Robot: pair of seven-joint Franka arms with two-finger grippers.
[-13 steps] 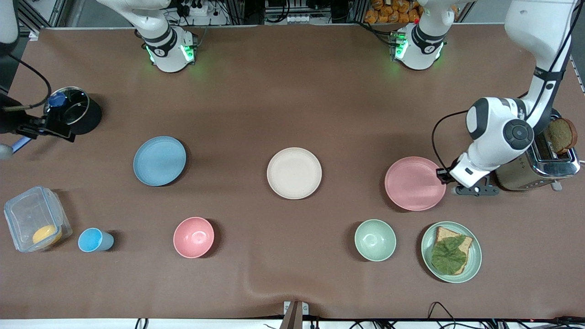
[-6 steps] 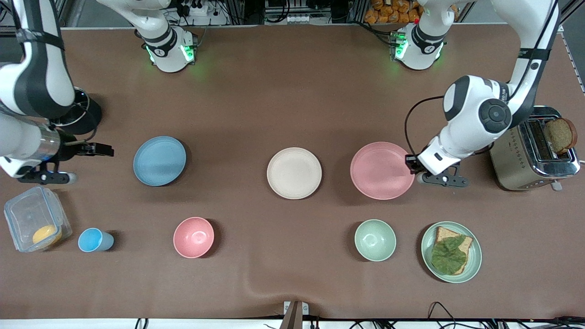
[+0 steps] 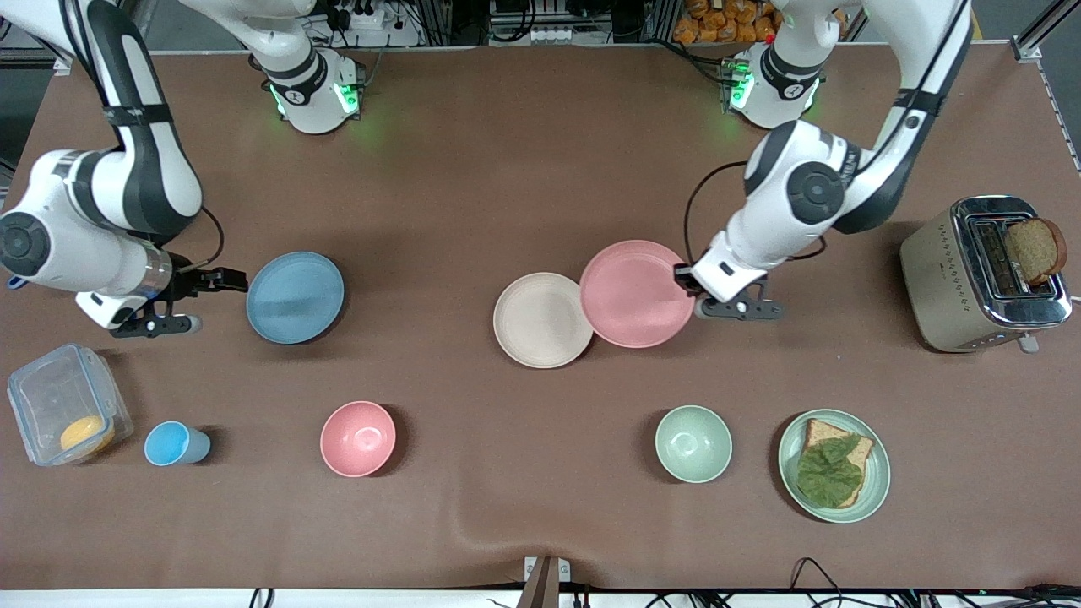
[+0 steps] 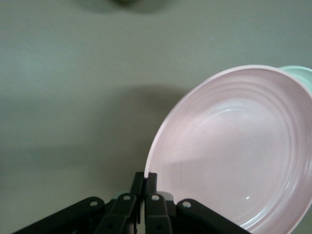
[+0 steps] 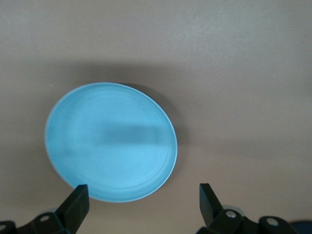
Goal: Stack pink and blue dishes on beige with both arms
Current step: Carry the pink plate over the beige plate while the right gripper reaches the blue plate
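Observation:
The light blue plate's broad side is wider than my open fingers. My right gripper will therefore grab the light blue plate by its thin rim (image 3: 250, 308) (image 5: 140, 198) next.
The pale pink plate (image 3: 635, 293) (image 4: 239, 151) hangs tilted in the air, its edge overlapping the rim of the beige plate (image 3: 539, 321), which lies flat mid-table. My left gripper (image 3: 681, 279) (image 4: 146, 181) is shut on the pink plate's rim at the side toward the left arm's end. The light blue plate (image 3: 295, 296) (image 5: 111, 141) lies flat toward the right arm's end. My right gripper (image 3: 234, 279) (image 5: 142, 197) is open just beside the blue plate's rim, touching nothing.
Nearer the camera stand a pink bowl (image 3: 358, 438), a blue cup (image 3: 173, 444), a clear box (image 3: 66, 405), a green bowl (image 3: 693, 443) and a green plate with a sandwich (image 3: 834, 465). A toaster (image 3: 984, 274) holding bread stands at the left arm's end.
The left gripper carried the pink plate sideways toward the beige plate until their edges overlap. The right arm swung in from the table's end to the blue plate's rim.

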